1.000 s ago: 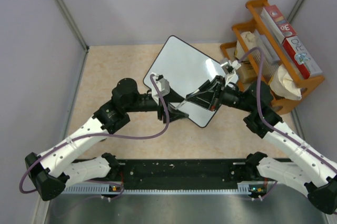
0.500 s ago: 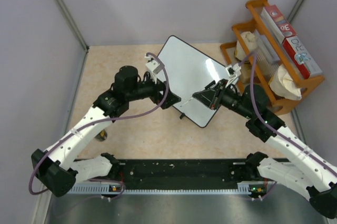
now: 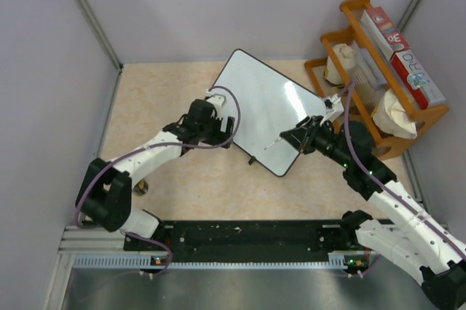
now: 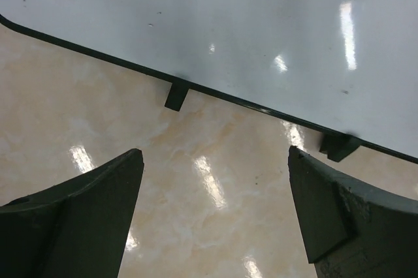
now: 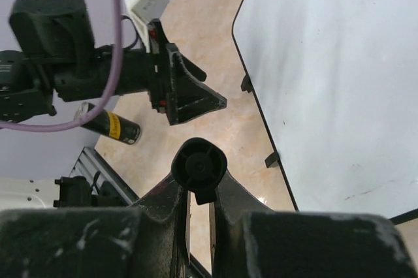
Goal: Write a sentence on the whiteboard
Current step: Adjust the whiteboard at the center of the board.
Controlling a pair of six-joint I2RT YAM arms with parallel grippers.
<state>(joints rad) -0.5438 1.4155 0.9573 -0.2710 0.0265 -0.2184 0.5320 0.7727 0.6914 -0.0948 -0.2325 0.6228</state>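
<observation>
The robot's left gripper needs to square the whiteboard next and leave its white side clear for writing, so it should grab the whiteboard by a small black foot (image 4: 176,96) on the whiteboard's near edge.
The whiteboard (image 3: 258,102) lies flat and skewed on the beige table, its white face blank and glossy (image 4: 261,23) (image 5: 339,82). Two small black feet line its near edge. My left gripper (image 3: 227,132) (image 4: 215,206) hovers just off the board's left edge. It is open, with only tabletop between its fingers. My right gripper (image 3: 293,137) (image 5: 199,193) sits over the board's lower right edge, shut on a marker (image 5: 199,162) seen end on. The marker's thin pale body (image 3: 272,142) shows over the board in front of that gripper.
An orange wooden rack (image 3: 415,117) with boxes and pale bundles stands at the right, close to the board's far corner. A black cylinder with a yellow label (image 3: 140,188) (image 5: 108,123) stands on the table by the left arm. A metal rail (image 3: 240,259) runs along the near edge.
My left gripper has opened wider and drawn back from the marker's end to the board's left edge, its arm folding left. My right gripper has kept the marker and shifted slightly right.
</observation>
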